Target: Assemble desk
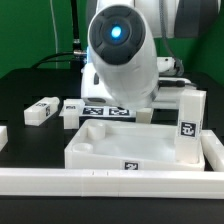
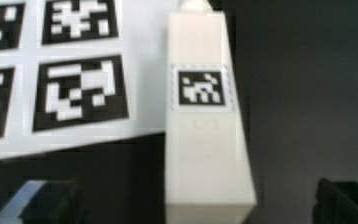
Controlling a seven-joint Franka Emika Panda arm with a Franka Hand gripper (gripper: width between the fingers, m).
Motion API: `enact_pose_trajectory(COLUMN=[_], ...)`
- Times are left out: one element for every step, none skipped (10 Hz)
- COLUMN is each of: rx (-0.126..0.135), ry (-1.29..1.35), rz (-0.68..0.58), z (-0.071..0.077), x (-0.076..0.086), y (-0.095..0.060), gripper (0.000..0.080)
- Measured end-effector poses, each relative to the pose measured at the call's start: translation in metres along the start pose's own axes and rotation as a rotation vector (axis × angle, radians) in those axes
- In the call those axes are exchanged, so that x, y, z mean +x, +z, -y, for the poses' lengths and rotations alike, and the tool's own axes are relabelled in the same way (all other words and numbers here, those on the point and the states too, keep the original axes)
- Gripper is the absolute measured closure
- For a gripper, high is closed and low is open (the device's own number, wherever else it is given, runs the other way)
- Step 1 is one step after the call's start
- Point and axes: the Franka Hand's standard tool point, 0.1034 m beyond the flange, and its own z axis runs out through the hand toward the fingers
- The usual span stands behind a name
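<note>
My gripper should grab the tagged leg by its plain end, so that the leg's narrow tip stays free to fit into the desk top.
The desk top is a wide white rimmed tray lying at the front middle of the exterior view. One white leg stands upright at its right corner. Two more legs lie on the black table at the exterior view's left. In the wrist view a fourth white leg with a black-and-white tag lies on the table beside the marker board. My gripper is open over it, with dark fingertips standing apart on either side of the leg's near end. In the exterior view the arm hides the gripper.
Long white border rails run along the front and the exterior view's right edge. The marker board lies behind the desk top, under the arm. Cables hang at the back left.
</note>
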Motion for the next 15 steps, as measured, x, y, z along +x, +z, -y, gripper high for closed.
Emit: enact_pose_trajectory(rx=[-0.001,-0.002,-0.002,-0.004,-0.008,-0.012,-0.013,-0.014,-0.014,-0.013,-0.012,-0.010,-0.008,-0.006,-0.001], ry=[0.002,0.004,0.006,0.006,0.005,0.003,0.003,0.003,0.003,0.003,0.002,0.002,0.003,0.002,-0.004], rz=[0.065,0.080,0.087,0.082,0.077,0.078,0.079,0.080,0.080,0.079,0.077,0.073,0.070,0.066,0.068], z=[-0.001,-0.002,-0.003,-0.002,0.000,0.002,0.002,0.002,0.002,0.002,0.001,0.001,0.000,-0.001,-0.002], x=[0.001,0.006,0.008,0.009,0.011,0.012,0.013,0.013,0.013,0.014,0.014,0.015,0.015,0.015,0.011], y=[0.003,0.006,0.009,0.010,0.013,0.016,0.018,0.019,0.019,0.018,0.017,0.015,0.013,0.011,0.003], gripper=[0.0151,0.0151,0.0151,0.0151,0.0151,0.0151,0.0151,0.0273,0.0412,0.0511,0.0511,0.0510,0.0510,0.0510,0.0510])
